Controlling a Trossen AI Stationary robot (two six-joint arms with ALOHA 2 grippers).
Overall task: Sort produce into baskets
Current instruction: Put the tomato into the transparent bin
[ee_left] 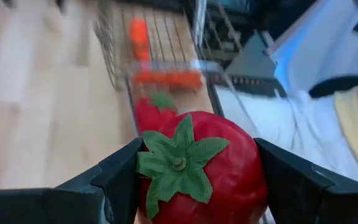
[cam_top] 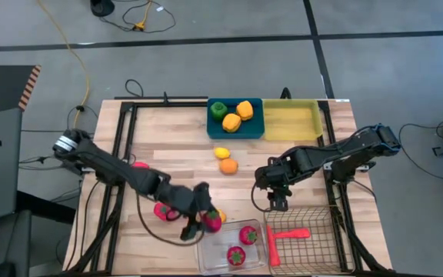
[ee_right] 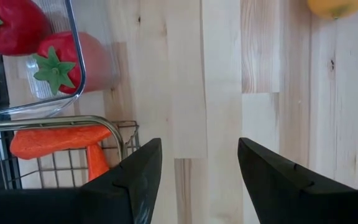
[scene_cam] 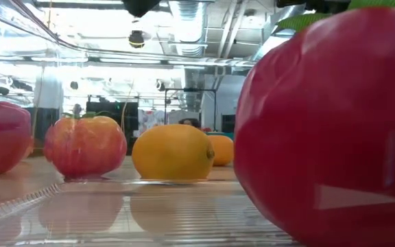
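My left gripper should lower the red tomato about 8 cm and move it about 4 cm farther inside before releasing it: the tomato hangs over the clear bin's far rim.
My left gripper is near the front edge, by the left corner of the clear bin, shut on a red tomato with a green leaf crown. Two more red tomatoes lie in that bin. My right gripper hangs open above bare wood beside the wire basket, which holds orange carrots. A lemon and an orange rest on the table's middle. A red piece of produce lies under the left arm. My left gripper pinches the tomato between its two fingers, one on each flank, with the leaf crown facing back toward the wrist. The fingers slant down toward the table's right side. The tomato is lifted clear of the table.
The blue tray at the far edge holds a green pepper and two yellow-orange peppers. The yellow tray stands to its right. Black frame rails run along the table's left and right sides.
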